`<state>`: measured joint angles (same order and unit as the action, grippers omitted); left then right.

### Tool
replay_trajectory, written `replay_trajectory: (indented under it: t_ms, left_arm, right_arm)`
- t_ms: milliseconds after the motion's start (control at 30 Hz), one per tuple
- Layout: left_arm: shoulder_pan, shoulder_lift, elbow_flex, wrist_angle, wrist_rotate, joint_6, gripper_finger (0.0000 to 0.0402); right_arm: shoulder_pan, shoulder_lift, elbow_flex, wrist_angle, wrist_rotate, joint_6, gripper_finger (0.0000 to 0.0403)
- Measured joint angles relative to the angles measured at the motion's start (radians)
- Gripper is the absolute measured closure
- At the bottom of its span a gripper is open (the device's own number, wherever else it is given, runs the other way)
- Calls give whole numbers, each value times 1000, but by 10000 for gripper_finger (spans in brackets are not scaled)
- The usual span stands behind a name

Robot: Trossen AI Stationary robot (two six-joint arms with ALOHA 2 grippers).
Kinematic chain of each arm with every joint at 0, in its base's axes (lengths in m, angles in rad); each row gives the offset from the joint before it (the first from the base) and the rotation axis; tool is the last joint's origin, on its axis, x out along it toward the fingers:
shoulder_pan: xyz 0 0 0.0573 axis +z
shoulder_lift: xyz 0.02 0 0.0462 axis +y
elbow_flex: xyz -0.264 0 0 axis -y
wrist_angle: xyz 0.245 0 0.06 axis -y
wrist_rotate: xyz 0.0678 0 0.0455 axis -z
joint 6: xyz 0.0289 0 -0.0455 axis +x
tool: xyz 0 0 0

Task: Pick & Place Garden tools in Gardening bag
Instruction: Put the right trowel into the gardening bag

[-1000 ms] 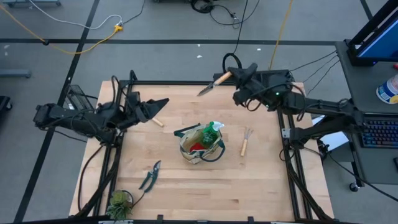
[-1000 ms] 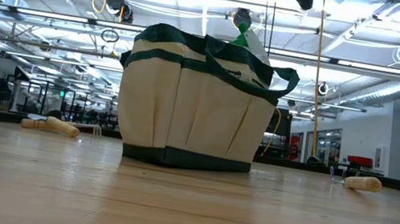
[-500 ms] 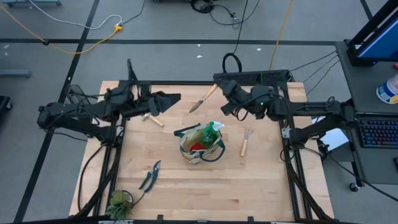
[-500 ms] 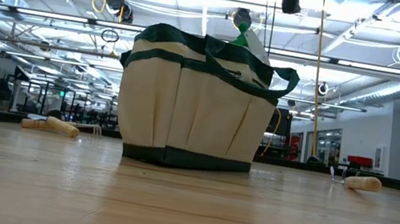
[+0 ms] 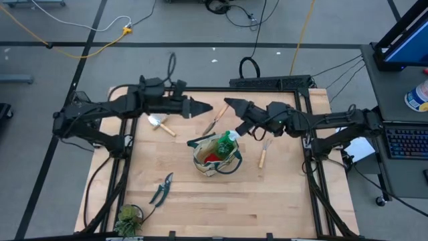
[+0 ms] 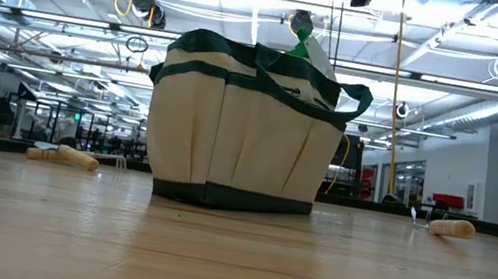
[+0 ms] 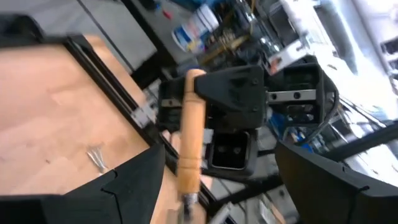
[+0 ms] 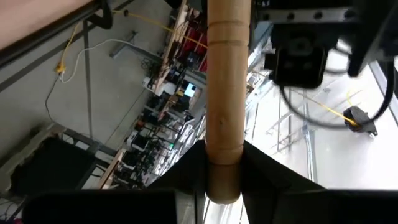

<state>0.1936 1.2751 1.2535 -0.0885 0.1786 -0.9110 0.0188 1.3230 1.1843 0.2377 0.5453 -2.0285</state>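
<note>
My left gripper takes hold of the held trowel by its wooden handle [image 5: 222,110] next, to get the trowel into the gardening bag [image 5: 215,155].
My right gripper [image 5: 229,105] is shut on a wooden-handled trowel [image 5: 215,119], held in the air just beyond the far side of the beige, green-trimmed gardening bag [image 5: 215,155]. A green spray bottle [image 5: 229,140] and the red glove [image 5: 212,156] are in the bag. My left gripper [image 5: 202,107] is open and empty, just left of the held trowel. In the left wrist view the trowel's handle [image 7: 190,130] shows beyond the spread fingers. A second trowel [image 5: 160,124], a hand fork [image 5: 264,152] and pruning shears [image 5: 161,189] lie flat on the table. My right gripper pinches the trowel's wooden handle near its free end [image 8: 224,152] between its two fingers [image 8: 186,171]. The fingers come roughly level from the table's right side. The trowel is lifted clear, and its metal blade [image 5: 210,127] slants toward the near left, over the bag's far edge.
A small leafy plant [image 5: 128,217] stands at the near left corner. The bag [image 6: 241,128] stands upright mid-table, with tool handles lying to its left [image 6: 64,155] and right [image 6: 447,227]. Bare wood lies near the front edge.
My right gripper has carried the trowel from the far edge toward the near left, up to the bag, and the blade now slants more toward the near side. My left gripper has reached toward the table's right, closing in on the held trowel.
</note>
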Motion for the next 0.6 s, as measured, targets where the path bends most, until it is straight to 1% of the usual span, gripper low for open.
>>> replay_trajectory:
  t_ms: [133, 367, 500, 600]
  left_arm:
    - [11, 56, 23, -2, 86, -20, 92]
    - [11, 132, 55, 22, 184, -44, 92]
    - [7, 159, 55, 14, 192, -54, 92]
    - [7, 173, 55, 13, 220, -60, 92]
  right_arm:
    - [10, 1, 0, -3, 0, 0, 341]
    - [12, 13, 0, 2, 1, 7, 341]
    - [16, 34, 0, -3, 0, 16, 341]
    - [17, 54, 0, 2, -3, 17, 341]
